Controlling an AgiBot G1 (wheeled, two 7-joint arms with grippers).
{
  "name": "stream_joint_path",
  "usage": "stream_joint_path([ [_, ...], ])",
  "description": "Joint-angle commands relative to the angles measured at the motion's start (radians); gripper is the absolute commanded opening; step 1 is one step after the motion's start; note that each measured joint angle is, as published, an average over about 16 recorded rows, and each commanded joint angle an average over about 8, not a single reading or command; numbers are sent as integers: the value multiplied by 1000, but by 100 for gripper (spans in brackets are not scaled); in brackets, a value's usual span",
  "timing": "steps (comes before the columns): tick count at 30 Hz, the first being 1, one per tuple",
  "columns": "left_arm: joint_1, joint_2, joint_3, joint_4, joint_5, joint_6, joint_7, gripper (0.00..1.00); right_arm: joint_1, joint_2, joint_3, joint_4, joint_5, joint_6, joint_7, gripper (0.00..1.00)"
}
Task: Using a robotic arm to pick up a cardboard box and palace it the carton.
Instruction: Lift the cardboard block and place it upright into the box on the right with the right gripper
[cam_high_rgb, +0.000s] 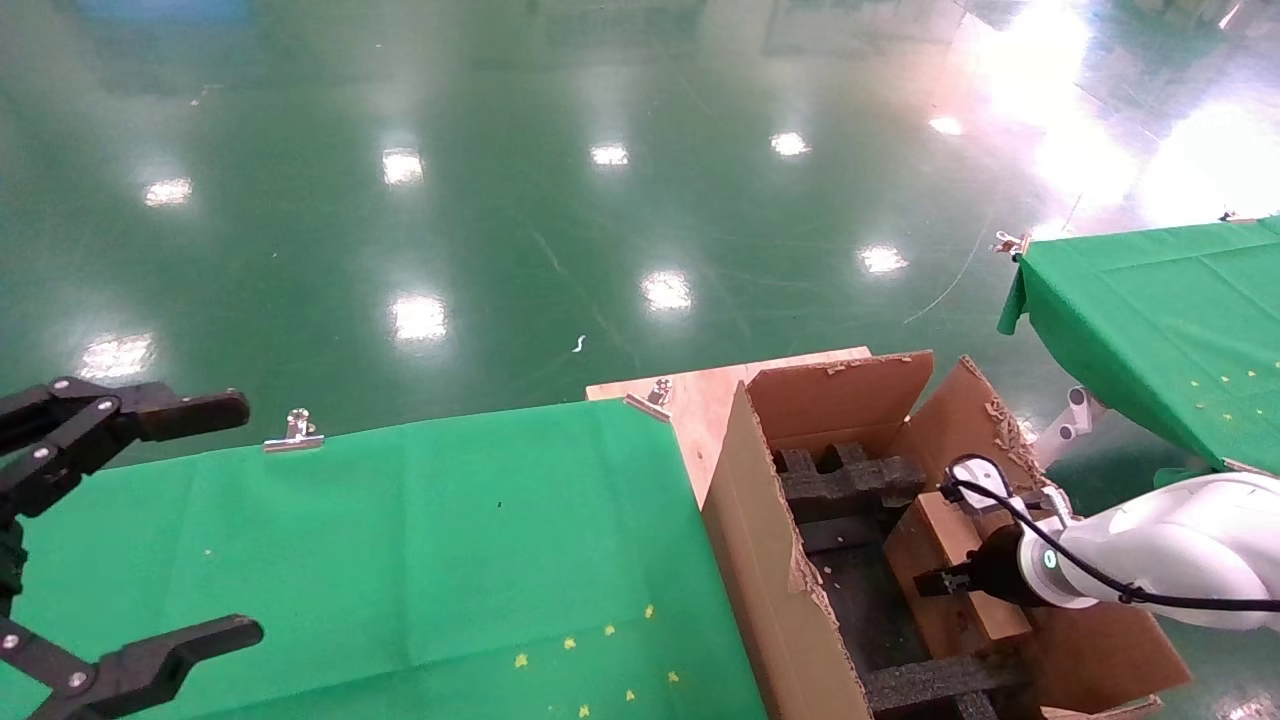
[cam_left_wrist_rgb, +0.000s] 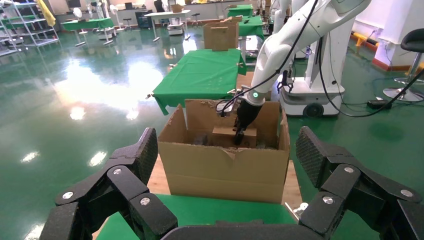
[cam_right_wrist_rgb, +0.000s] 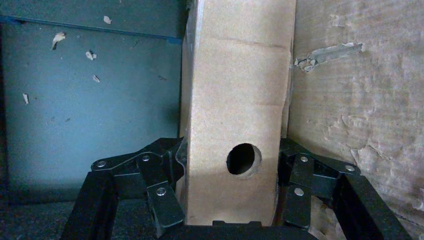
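I need to open my right gripper now: the small cardboard box (cam_high_rgb: 945, 535) (cam_right_wrist_rgb: 235, 100) sits down inside the carton, next to the carton's inner side.
The large torn-flapped carton (cam_high_rgb: 760, 540) stands to the right of my green table, and also shows in the left wrist view (cam_left_wrist_rgb: 225, 170). My right gripper (cam_high_rgb: 945, 582), on the white arm, is down inside the carton. It is shut on the small brown cardboard box (cam_high_rgb: 945, 535). In the right wrist view the box (cam_right_wrist_rgb: 235, 100), with its round hole, stands between the fingers (cam_right_wrist_rgb: 160, 195) of the right gripper (cam_right_wrist_rgb: 230, 165), close to the carton's inner wall (cam_right_wrist_rgb: 360, 75). My left gripper (cam_high_rgb: 245, 520) is open and empty over the table's left side.
Black foam inserts (cam_high_rgb: 850, 480) line the carton. The green cloth table (cam_high_rgb: 400, 540) has metal clips (cam_high_rgb: 295, 432) at its far edge. A wooden board (cam_high_rgb: 700, 400) lies under the carton. A second green table (cam_high_rgb: 1150, 320) stands at the right.
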Motion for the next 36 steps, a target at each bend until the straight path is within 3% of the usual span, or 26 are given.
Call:
stream_joint_path([
  [1,0,0,0,0,0,0,0,100,-3,-2,0,-6,7,5,-6,100],
  [22,0,0,1,1,0,0,0,100,51,10,13,12,-11,-22,1,100],
  [36,-1,0,1,1,-1,0,1,100,224,60,78,102,-27,-25,-36,100],
])
